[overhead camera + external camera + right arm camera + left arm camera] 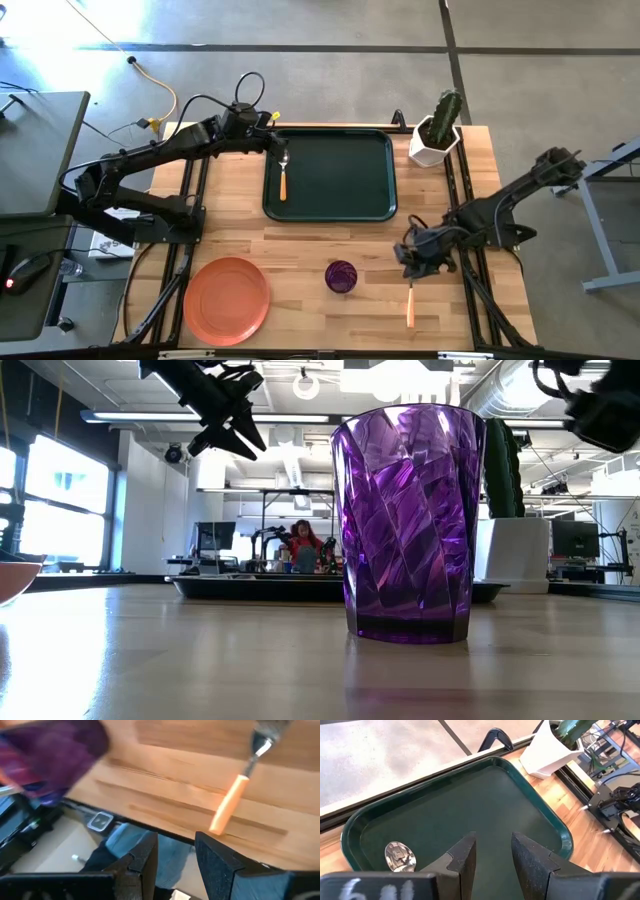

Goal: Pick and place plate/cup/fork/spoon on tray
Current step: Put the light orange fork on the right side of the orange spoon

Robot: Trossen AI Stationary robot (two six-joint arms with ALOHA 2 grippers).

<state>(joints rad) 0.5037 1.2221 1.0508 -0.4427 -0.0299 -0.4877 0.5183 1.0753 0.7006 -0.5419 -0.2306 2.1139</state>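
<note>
My right gripper grabs the fork by its orange handle next, to place the fork on the tray.
The dark green tray lies at the table's far middle. The orange-handled spoon lies inside it along its left side, its silver bowl toward the far rim. My left gripper hangs open and empty above the tray's far left corner. The orange plate lies flat at the near left. The purple cup stands upright near the table's near edge. The fork lies right of the cup, handle toward the near edge. My right gripper is open and empty above the fork's tine end.
A white planter with a green cactus stands just right of the tray's far right corner. In the low view the cup fills the middle, and the plate's rim shows at the left. Bare wood lies between tray and cup.
</note>
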